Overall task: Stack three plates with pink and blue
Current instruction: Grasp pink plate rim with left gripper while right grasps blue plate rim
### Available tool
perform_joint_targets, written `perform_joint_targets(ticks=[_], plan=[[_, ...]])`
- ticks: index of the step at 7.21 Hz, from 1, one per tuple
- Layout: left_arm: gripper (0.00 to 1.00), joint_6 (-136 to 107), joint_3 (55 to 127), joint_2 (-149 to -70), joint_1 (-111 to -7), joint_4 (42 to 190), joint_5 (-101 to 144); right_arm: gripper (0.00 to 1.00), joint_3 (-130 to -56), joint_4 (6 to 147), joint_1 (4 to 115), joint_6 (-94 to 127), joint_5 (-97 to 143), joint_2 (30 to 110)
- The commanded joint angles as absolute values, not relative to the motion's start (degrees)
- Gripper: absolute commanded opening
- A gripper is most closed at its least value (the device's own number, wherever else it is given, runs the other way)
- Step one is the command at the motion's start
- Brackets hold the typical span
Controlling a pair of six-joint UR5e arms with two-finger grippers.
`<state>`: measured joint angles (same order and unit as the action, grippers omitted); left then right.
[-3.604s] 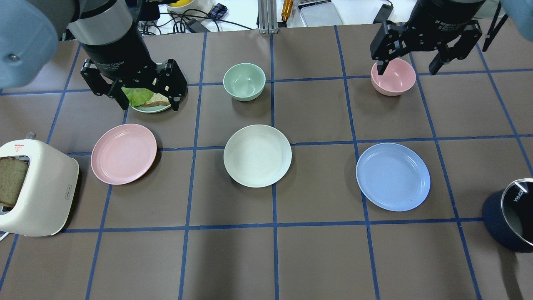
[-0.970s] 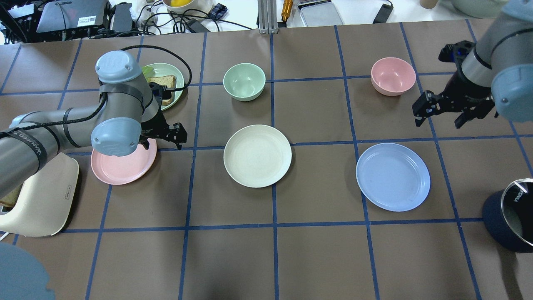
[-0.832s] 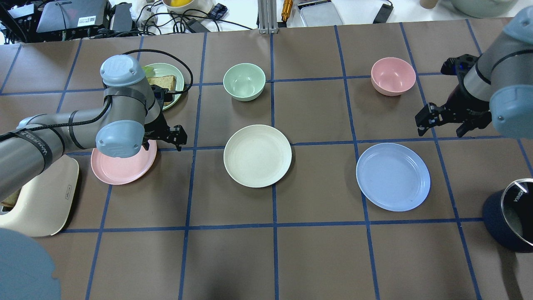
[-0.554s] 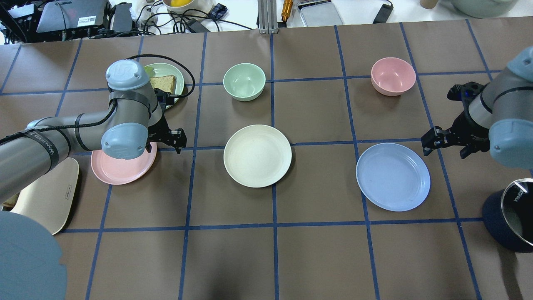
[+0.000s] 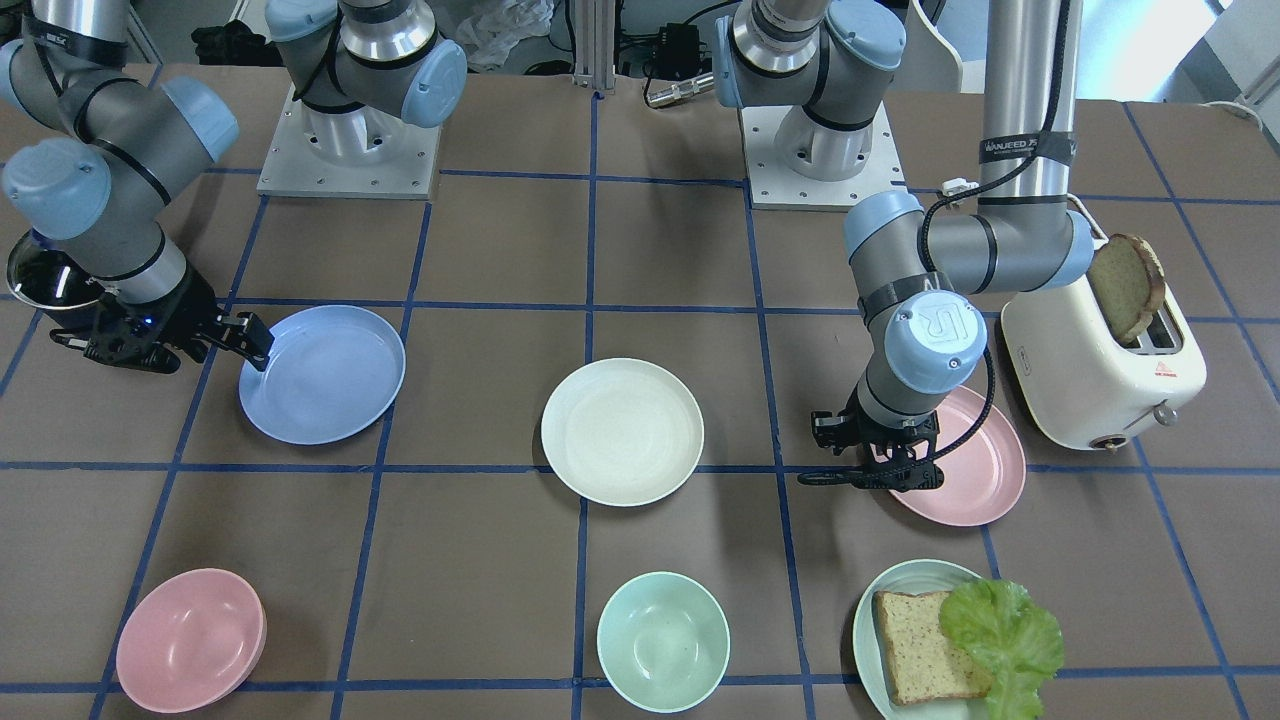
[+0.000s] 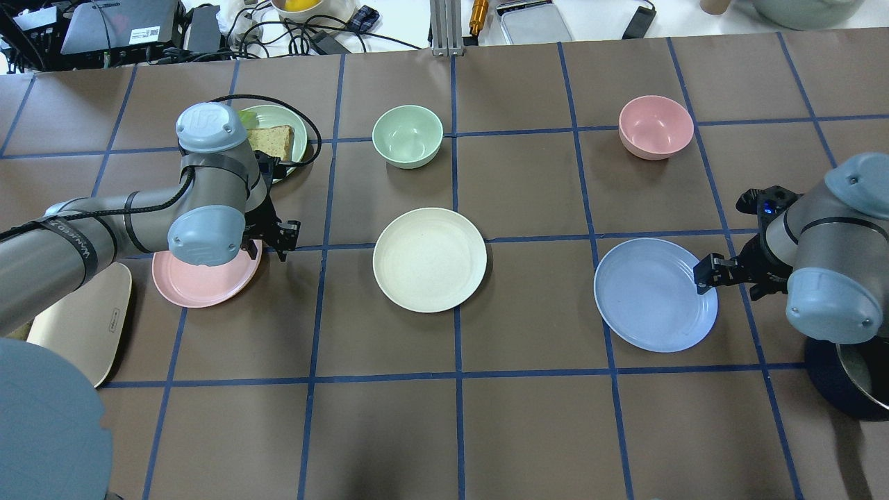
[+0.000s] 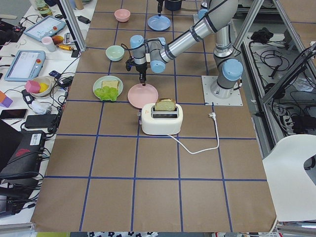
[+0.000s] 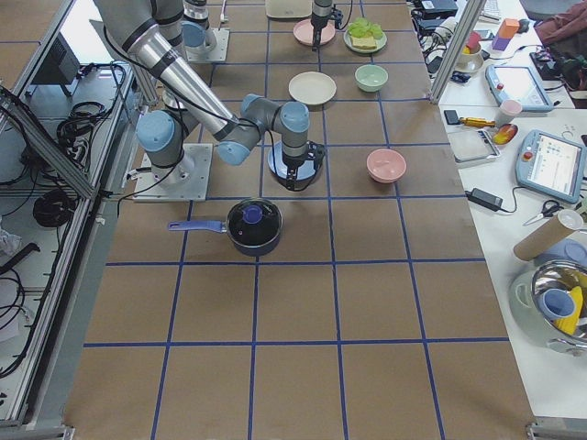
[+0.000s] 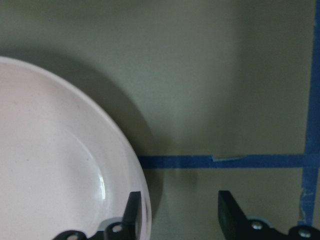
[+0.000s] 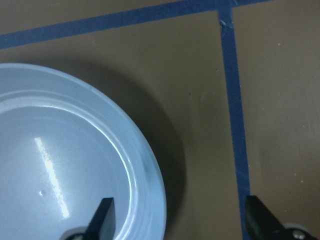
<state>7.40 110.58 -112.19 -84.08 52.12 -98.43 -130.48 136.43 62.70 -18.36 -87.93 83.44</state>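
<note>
My right gripper grabs the light blue plate by its rim next, to stack the blue plate onto the others.
The pink plate lies at the left, the cream-white plate in the middle and the light blue plate at the right, all apart and flat on the table. My left gripper is open and low at the pink plate's right edge. In the left wrist view one finger is over the pink plate's rim and the other is outside it. My right gripper is open at the blue plate's right edge. In the right wrist view it straddles the blue plate's rim.
A cream toaster with a bread slice stands beside the pink plate. A pale green plate with bread and lettuce lies behind my left arm. A mint bowl and a pink bowl stand farther back. A dark pot is under my right arm.
Both arms came down from high at the back. The left gripper moved from over the pale green plate to the pink plate's right edge. The right gripper moved from near the pink bowl to the blue plate's right edge.
</note>
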Motion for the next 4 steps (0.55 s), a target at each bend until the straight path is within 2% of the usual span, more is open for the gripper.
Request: perform_joint_targets(ticks=[1, 2, 3, 4], plan=[[0.44, 7.38, 110.65, -112.24, -83.50, 52.21, -98.53, 0.37, -131.13, 138.78, 62.67, -18.37, -85.97, 82.09], [0.19, 7.21, 110.57, -112.24, -83.58, 52.12, -98.53, 0.21, -131.13, 138.69, 62.67, -18.37, -85.70, 82.09], [0.00, 7.21, 110.57, -112.15, -83.67, 52.12, -98.53, 0.06, -131.13, 138.69, 62.67, -18.37, -85.61, 82.09], [0.00, 6.77, 110.48, -111.89, -84.02, 52.03, -98.53, 0.00, -131.05, 138.52, 62.67, -18.54, -83.95, 82.18]])
